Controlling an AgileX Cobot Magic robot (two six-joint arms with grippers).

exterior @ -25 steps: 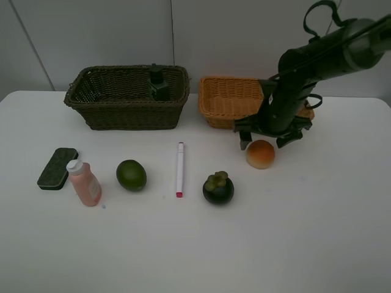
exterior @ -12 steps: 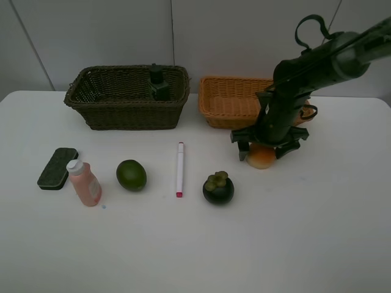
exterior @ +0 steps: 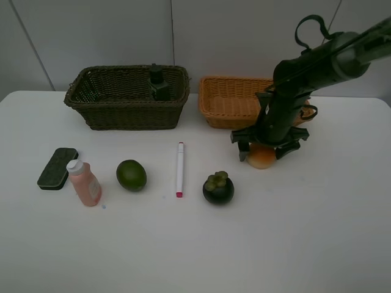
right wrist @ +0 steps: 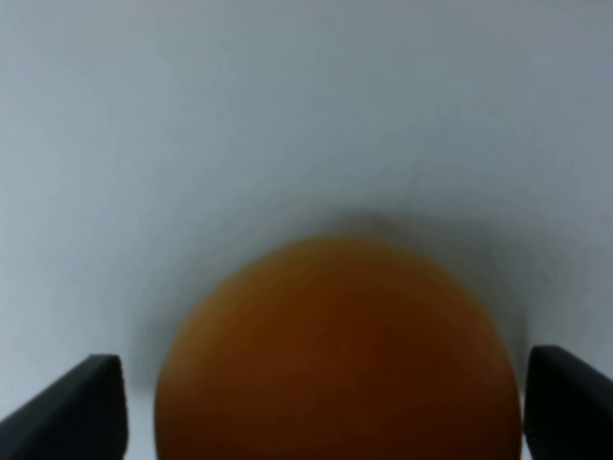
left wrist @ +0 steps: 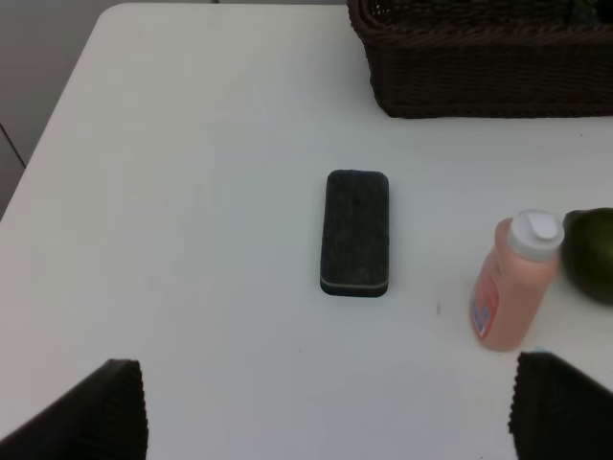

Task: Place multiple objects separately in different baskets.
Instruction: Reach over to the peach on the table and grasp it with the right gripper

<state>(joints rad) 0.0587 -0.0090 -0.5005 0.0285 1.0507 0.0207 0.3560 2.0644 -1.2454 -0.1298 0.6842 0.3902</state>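
Note:
My fingers are beside the peach, low over the white table, so my right gripper needs to close. Closing now would hold the orange-red peach [exterior: 261, 161] [right wrist: 335, 355].
The orange-red peach [exterior: 261, 161] [right wrist: 335, 355] lies on the white table in front of the light orange-tan basket [exterior: 227, 101]. My right gripper [exterior: 263, 152] [right wrist: 326, 407] is lowered over it, open, with a finger on each side. In the dark basket [exterior: 122, 107] stands the dark green pump bottle [exterior: 159, 83]. In a row on the table lie the eraser block [exterior: 57, 167] [left wrist: 356, 232], pink bottle [exterior: 84, 183] [left wrist: 512, 284], round green fruit [exterior: 131, 175], marker [exterior: 179, 169] and mangosteen [exterior: 218, 188]. My left gripper [left wrist: 330, 422] hangs open short of the eraser.
The white table [exterior: 293, 244] ends at its left edge [left wrist: 57, 125] near the eraser. A grey wall [exterior: 183, 30] stands behind the baskets. My right arm [exterior: 317, 61] reaches in from the upper right, above the light basket's right end.
My right gripper came down from beside the light basket onto the peach, which now sits between its fingers. It has held still for the last half second. Nothing else moved.

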